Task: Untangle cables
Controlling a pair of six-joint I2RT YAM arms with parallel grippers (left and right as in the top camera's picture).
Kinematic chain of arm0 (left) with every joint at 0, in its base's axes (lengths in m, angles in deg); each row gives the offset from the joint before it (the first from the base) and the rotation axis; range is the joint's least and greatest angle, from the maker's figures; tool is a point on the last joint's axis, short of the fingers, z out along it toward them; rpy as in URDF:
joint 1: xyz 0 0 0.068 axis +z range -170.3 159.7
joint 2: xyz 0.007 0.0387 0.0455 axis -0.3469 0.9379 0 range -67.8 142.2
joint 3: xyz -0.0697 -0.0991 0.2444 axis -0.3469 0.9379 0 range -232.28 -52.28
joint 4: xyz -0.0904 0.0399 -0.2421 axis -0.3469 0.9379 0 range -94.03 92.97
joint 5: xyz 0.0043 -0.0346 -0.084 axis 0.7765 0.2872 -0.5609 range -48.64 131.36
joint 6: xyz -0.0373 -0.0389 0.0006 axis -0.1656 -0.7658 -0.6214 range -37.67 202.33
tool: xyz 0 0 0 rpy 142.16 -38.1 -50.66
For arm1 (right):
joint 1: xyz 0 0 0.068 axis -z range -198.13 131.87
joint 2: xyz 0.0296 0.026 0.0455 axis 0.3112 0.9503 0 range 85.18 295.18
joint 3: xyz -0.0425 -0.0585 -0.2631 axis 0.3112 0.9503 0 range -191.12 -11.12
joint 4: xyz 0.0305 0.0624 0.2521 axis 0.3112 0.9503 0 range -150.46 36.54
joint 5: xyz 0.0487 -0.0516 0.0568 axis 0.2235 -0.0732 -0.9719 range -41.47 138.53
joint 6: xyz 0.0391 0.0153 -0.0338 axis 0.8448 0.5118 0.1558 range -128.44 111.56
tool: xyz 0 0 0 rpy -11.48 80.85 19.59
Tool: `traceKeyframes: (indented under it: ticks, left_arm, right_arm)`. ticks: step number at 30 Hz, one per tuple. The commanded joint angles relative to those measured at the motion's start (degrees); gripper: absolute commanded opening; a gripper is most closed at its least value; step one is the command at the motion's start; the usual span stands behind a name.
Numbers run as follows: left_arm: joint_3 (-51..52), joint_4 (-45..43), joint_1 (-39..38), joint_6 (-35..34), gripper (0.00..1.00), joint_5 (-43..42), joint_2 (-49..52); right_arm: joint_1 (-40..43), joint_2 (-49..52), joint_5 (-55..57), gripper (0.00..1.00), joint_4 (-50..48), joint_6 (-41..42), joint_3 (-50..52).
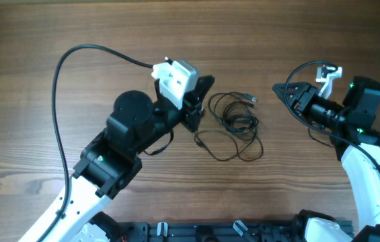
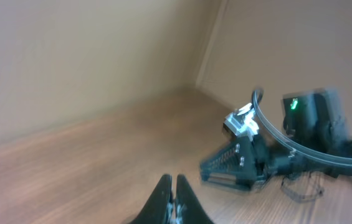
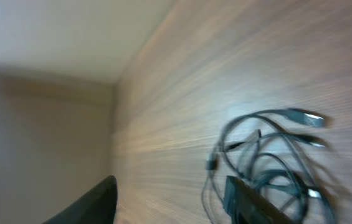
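My right gripper grabs one black loop on the tangle's near side next and leaves the plug ends free, to untangle the cables.
The cables (image 1: pixel 233 124) lie as a loose tangle of thin black loops with small plug ends on the wooden table, between my two arms. My left gripper (image 1: pixel 206 86) is just left of the tangle, off the cords, with its fingers pressed together and nothing between them; its shut fingers show in the left wrist view (image 2: pixel 174 193). My right gripper (image 1: pixel 280 89) is to the right of the tangle, pointing toward it, with a gap of table between. In the right wrist view its fingers (image 3: pixel 169 205) stand partly open and the cables (image 3: pixel 269 155) lie ahead, blurred.
A thick black arm cable (image 1: pixel 58 81) arcs over the table's left part. The right arm (image 2: pixel 313 134) with green lights faces the left wrist camera. A beige wall (image 2: pixel 88 56) stands behind the table. A dark rail (image 1: pixel 210 232) runs along the front edge.
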Motion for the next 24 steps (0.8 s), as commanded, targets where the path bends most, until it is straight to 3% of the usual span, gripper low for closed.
traceKeyframes:
  ticks: [1,3,4,5,9,12,16,18,20,22,24]
  left_arm:
    - [0.04,8.59,0.26,-0.33,0.04,0.42,1.9]
    - [0.04,12.35,0.2,-2.45,0.2,0.42,3.63]
    - [0.04,12.96,0.2,-6.86,0.52,0.42,6.54]
    - [0.04,12.72,0.2,-8.66,0.61,0.44,8.2]
    - [0.04,9.49,0.22,-13.86,0.75,0.44,15.37]
    - [0.04,8.37,0.22,-18.32,0.8,0.68,17.29]
    - [0.04,9.42,0.22,-18.43,0.8,2.8,17.35]
    - [0.04,11.26,0.52,-21.75,0.81,6.91,17.35]
    - [0.04,12.15,0.63,-23.85,0.82,6.82,17.4]
    - [0.04,14.82,0.52,-25.24,0.71,6.78,17.68]
    - [0.04,16.22,0.46,-30.12,0.71,6.1,18.34]
  right_arm:
    - [-0.24,-0.24,7.85,0.6,2.01,-3.85,-0.37]
    - [-0.31,-0.24,9.68,0.6,4.9,-4.92,-0.37]
    - [-1.9,-0.24,13.9,0.59,9.88,-4.31,-0.37]
    - [-3.43,-0.24,15.19,0.59,11.8,-4.31,-0.37]
    - [-12.9,1.01,24.59,0.48,17.57,3.56,-0.26]
    - [-17.62,6.78,25.53,0.44,16.96,6.67,-0.26]
    - [-18.56,14.62,21.14,0.35,10.91,7.76,-0.26]
    - [-18.56,17.49,20.2,0.23,7.45,7.72,-0.26]
    - [-18.56,18.14,19.98,0.04,4.66,7.72,-0.28]
    - [-18.53,18.14,15.58,0.04,-0.98,7.74,-0.28]
    - [-18.53,18.12,11.85,0.05,-4.39,7.78,-0.28]
